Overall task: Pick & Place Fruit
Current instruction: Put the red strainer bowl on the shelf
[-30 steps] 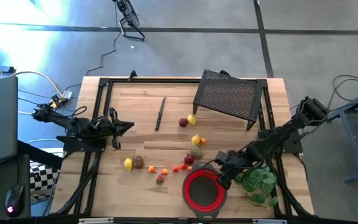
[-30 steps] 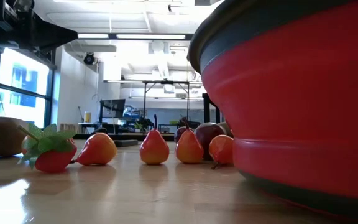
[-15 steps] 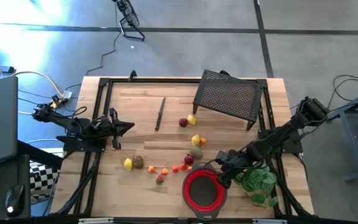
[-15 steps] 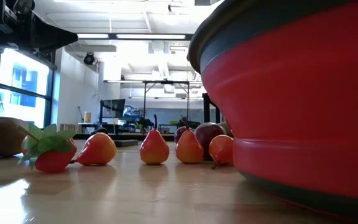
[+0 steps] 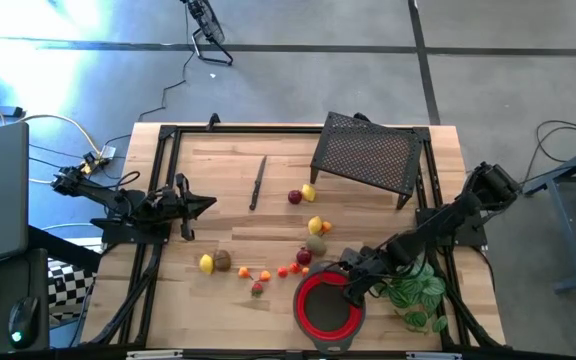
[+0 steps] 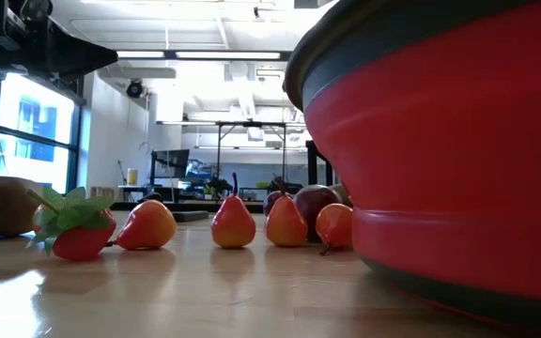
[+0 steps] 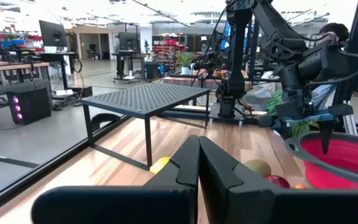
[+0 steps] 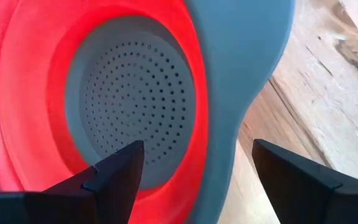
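Note:
My right gripper's fingers reach down either side of the bowl's rim, over its red side and wood, so it is time to close on the bowl's grey rim now.
The fruit (image 5: 304, 257) lies as several small yellow, red, brown and orange pieces on the wooden table, left of and beyond the red bowl (image 5: 328, 305). In the low view a row of them (image 6: 233, 223) stands beside the bowl's wall (image 6: 458, 141). My right gripper (image 5: 353, 285) is open above the bowl's far right rim. In its wrist view (image 8: 196, 144) one finger is over the bowl's perforated inside (image 8: 129, 93) and the other over the table outside the grey rim. My left gripper (image 5: 208, 203) waits shut at the table's left (image 7: 197, 155).
A black mesh rack (image 5: 368, 155) stands at the far right of the table. A thin dark knife (image 5: 258, 182) lies far of centre. A green leafy plant (image 5: 418, 295) sits right of the bowl, under my right arm. Bare wood lies between my left gripper and the fruit.
My right gripper has come down a little over the bowl's far right rim, still open. The fruit, the bowl and my left arm have stayed put.

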`<state>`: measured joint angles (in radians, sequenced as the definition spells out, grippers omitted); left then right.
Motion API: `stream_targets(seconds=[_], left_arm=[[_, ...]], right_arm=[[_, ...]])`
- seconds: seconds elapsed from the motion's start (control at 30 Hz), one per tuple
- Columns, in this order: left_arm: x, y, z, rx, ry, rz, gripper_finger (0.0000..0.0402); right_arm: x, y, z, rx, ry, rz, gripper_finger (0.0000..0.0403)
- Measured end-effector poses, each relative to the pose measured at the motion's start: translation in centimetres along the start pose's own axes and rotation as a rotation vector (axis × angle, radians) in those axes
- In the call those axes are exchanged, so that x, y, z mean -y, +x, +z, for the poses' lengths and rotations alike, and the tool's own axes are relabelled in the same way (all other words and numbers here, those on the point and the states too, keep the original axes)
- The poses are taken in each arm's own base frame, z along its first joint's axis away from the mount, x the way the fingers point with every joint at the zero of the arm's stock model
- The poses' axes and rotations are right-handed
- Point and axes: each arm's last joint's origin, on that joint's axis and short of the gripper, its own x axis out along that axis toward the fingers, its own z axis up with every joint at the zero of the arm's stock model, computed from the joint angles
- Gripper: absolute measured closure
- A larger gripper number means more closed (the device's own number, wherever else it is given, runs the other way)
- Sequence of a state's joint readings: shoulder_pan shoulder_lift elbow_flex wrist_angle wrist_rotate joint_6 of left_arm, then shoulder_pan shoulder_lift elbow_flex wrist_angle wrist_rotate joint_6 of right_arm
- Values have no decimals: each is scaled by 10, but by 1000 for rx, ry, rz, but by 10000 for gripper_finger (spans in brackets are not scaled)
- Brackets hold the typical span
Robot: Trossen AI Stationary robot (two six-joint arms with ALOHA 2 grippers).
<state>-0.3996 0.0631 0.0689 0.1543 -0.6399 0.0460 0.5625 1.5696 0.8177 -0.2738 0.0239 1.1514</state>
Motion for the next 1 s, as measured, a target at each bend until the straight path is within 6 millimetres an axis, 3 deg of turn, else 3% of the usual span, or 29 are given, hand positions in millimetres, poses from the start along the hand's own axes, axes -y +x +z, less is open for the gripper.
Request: stream_targets(seconds=[0.2,0.57,1.0], left_arm=[[0,0,0,0,0,0,402],[0,0,0,0,0,0,402],[0,0,0,0,1,0,402]], right_arm=[[0,0,0,2,0,-3,123],[0,0,0,-2,-1,-4,229],[0,0,0,-2,-1,-2,301]])
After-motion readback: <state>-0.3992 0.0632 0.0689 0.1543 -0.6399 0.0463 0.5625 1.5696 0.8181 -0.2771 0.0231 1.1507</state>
